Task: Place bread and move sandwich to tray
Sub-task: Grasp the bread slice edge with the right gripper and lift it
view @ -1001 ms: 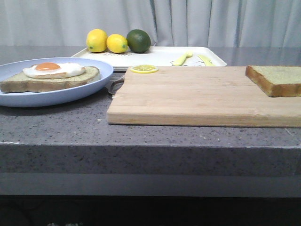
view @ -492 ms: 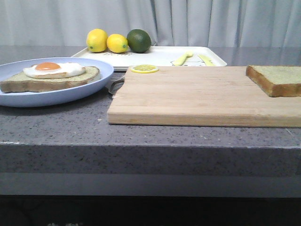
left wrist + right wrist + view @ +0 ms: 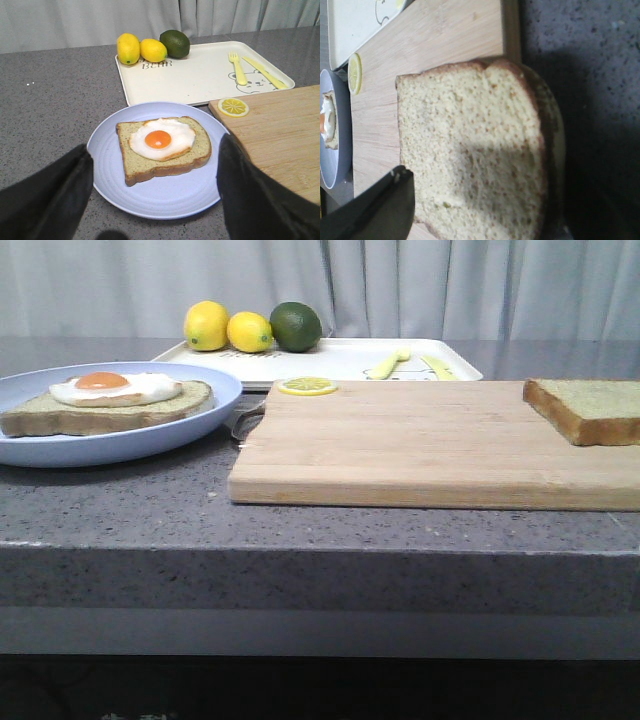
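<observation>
The robot's right gripper needs to close on the bread slice now: its dark fingers are above and below the slice's overhanging edge in the right wrist view, so it would hold the slice.
The bread (image 3: 590, 410) lies flat on the right end of the wooden cutting board (image 3: 420, 440). It fills the right wrist view (image 3: 475, 150). My right gripper (image 3: 480, 200) is at its overhanging edge, open, with one dark finger (image 3: 380, 210) above the slice and the other below it in shadow. No two-slice sandwich shows. A single toast with a fried egg (image 3: 110, 400) lies on a round light-blue plate (image 3: 200, 425). My left gripper (image 3: 155, 150) is open and empty, near the egg toast (image 3: 162, 147). The white tray (image 3: 330, 360) lies at the back. Neither gripper is in the front view.
Two lemons (image 3: 228, 328) and an avocado (image 3: 295, 326) sit on the tray's far left corner. A yellow fork (image 3: 239, 67) and knife (image 3: 265, 72) lie on its right side. A lemon slice (image 3: 307, 386) lies on the board's far left corner. The counter's front edge is close.
</observation>
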Available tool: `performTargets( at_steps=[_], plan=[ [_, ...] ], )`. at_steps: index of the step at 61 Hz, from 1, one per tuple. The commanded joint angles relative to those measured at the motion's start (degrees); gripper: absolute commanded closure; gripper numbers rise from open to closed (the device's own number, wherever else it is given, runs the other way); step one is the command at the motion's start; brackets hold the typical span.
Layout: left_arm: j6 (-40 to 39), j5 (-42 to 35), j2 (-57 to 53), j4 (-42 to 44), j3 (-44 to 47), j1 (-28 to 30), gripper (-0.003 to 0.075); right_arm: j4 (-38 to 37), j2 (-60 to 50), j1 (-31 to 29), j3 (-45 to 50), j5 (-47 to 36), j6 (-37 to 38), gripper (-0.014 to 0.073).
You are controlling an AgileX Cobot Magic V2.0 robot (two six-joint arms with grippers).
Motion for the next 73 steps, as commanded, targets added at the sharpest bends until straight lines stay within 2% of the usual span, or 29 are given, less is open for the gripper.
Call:
performTargets(
  at_steps=[1, 6, 22, 30, 37, 43, 58, 73],
  plan=[
    [-0.5, -4.3, 0.6, 0.0, -1.6, -0.4, 0.0208, 3.9, -2.1, 0.1, -1.6, 4.2, -0.9, 0.0004],
    [-0.5, -4.3, 0.6, 0.0, -1.6, -0.4, 0.0208, 3.9, -2.1, 0.1, -1.6, 4.2, -0.9, 0.0027],
    [-0.5, -4.5, 0.6, 0.0, -1.6, -0.4, 0.0208, 4.3, -2.1, 0.1, -1.6, 4.3, -0.9, 0.0374],
    [-0.5, -5.1, 0.6, 0.0, -1.6, -0.4, 0.0208, 6.8, -2.3, 0.1, -1.6, 7.1, -0.9, 0.049],
    [-0.5, -5.6, 0.6, 0.0, -1.6, -0.4, 0.0208, 8.7, -3.3, 0.1, -1.6, 9.0, -0.9, 0.0554],
    [-0.5, -5.6, 0.6, 0.0, -1.6, -0.4, 0.0208, 8.8, -5.4, 0.1, -1.6, 9.0, -0.9, 0.0583],
    [-0.5, -5.6, 0.6, 0.0, -1.6, -0.4, 0.0208, 12.7, -11.9, 0.1, -1.6, 9.0, -0.9, 0.0582],
    [-0.5, -5.6, 0.6, 0.0, -1.6, -0.4, 0.0208, 17.8, -15.0, 5.5, -1.6, 9.0, 0.3, 0.0582]
  ],
)
